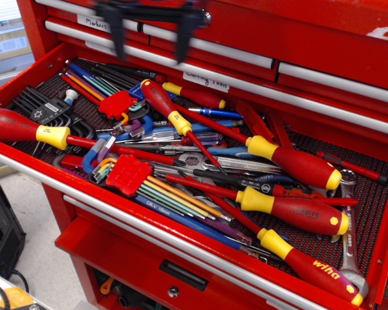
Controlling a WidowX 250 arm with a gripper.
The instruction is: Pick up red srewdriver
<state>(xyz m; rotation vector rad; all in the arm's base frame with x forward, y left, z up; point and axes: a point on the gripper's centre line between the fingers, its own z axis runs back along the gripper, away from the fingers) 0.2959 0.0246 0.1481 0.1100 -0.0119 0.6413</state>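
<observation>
My gripper should pick up the plain-handled red screwdriver next by grabbing its thin red shaft (pixel 233 134) beside the yellow collar (pixel 261 147).
The red screwdriver (pixel 299 165) lies in the open drawer at the right. It has a fat plain red handle, a yellow collar, a yellow butt cap, and a thin red shaft running up-left over other tools. My gripper (pixel 150 53) hovers, blurred by motion, at the top of the view above the drawer's back left. Its two dark fingers (pixel 119 35) stand wide apart and hold nothing. It is well up and left of the screwdriver's handle.
Two similar screwdrivers lie in front of it, one with dark print (pixel 301 214) and one lettered "wiha" (pixel 313 267). Another big one (pixel 22 127) lies far left, and a smaller one (pixel 165 107) at centre. Hex key sets (pixel 128 174), a wrench (pixel 349 226) and the red drawer front edge (pixel 149 219) surround them.
</observation>
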